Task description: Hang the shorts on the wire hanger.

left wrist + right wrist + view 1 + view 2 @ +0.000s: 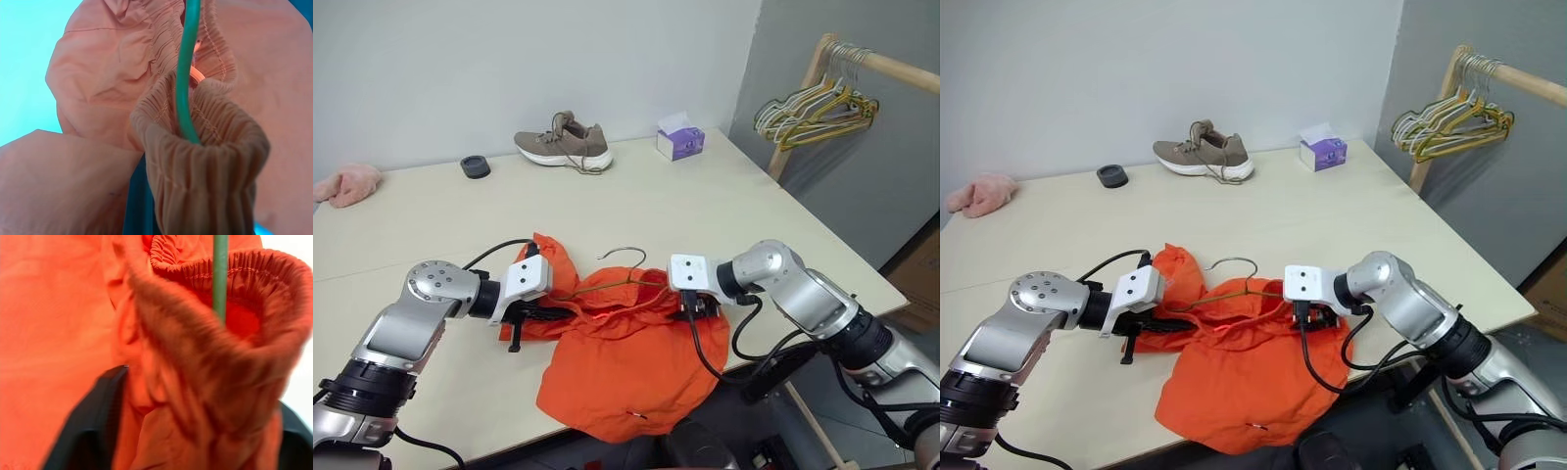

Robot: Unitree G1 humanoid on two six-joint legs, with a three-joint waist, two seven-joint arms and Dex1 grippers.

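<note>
My right gripper should next take hold of the waistband's gathered end (215, 391) to hang the shorts, because the waistband stands up in a fold and the leg lies flat.
The bright orange shorts (626, 362) lie bunched at the table's front edge, partly hanging over it. The thin wire hanger (625, 253) runs through the gathered waistband, and its hook sticks out behind the fabric. My left gripper (540, 315) is shut on the shorts' left end; in the left wrist view the wire (186, 73) passes into the bunched waistband (205, 161). My right gripper (697, 308) is at the shorts' right end. Its black fingers (83, 431) stand apart with the waistband (210, 362) and the wire (220, 274) between them.
At the back of the table (724, 211) sit a brown shoe (566, 142), a purple tissue box (680, 140), a small black disc (476, 166) and a pink cloth (347, 183). A wooden rack with several pale hangers (818, 108) stands beyond the right edge.
</note>
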